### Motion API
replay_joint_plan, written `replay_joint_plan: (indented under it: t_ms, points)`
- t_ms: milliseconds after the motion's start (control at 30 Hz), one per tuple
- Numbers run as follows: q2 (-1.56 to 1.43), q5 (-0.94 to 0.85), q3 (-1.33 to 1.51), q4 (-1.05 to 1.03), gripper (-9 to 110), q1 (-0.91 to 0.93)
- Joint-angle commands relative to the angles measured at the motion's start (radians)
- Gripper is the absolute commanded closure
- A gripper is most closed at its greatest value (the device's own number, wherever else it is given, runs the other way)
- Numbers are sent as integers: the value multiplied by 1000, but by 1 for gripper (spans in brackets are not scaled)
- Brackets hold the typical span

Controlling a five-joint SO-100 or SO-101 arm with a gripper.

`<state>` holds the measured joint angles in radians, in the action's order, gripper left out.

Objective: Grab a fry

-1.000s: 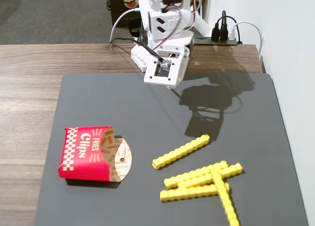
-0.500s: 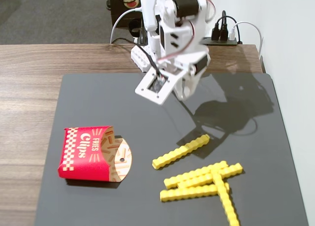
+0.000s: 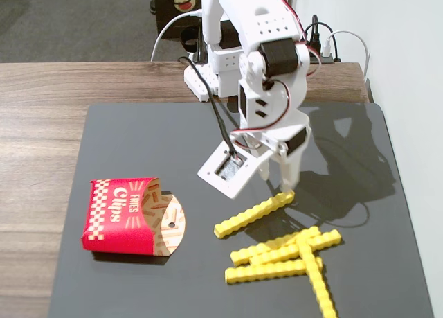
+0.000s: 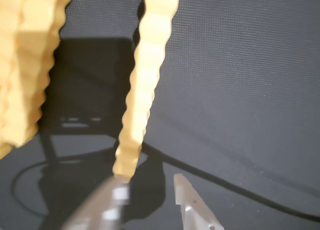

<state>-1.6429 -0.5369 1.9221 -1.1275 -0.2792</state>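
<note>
My gripper grabs the lone yellow crinkle-cut fry (image 3: pixel 252 215) by its end farthest from the red carton next, to lift a single fry.
A lone yellow crinkle-cut fry (image 3: pixel 252 215) lies slanted on the black mat (image 3: pixel 138 145). Its upper right end is right under my gripper (image 3: pixel 281 188). In the wrist view the same fry (image 4: pixel 142 84) runs up from my gripper (image 4: pixel 150 187), and its near end touches or just overlaps the tip of the left finger (image 4: pixel 112 202). The right finger (image 4: pixel 187 200) stands apart from it, and the gap between the jaws is empty. The gripper is open. Several more fries (image 3: pixel 294 257) lie in a crossed pile to the lower right and show at the wrist view's left edge (image 4: pixel 27 64).
The red "Fries Clips" carton (image 3: pixel 124 216) lies on its side at the mat's left, mouth facing right. The wooden table (image 3: pixel 41 124) extends left and behind the mat. The arm's base and cables (image 3: pixel 208 75) stand at the back. A white wall (image 3: pixel 415 89) borders the right.
</note>
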Motion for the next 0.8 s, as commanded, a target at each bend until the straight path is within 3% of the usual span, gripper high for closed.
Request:
replay_joint_plan:
  t_ms: [0,667,767]
  points:
    - [23,9,-58,23,81,-9]
    - [147,11,-84,98,80,-54]
    - [156,9,-84,104,87,-57]
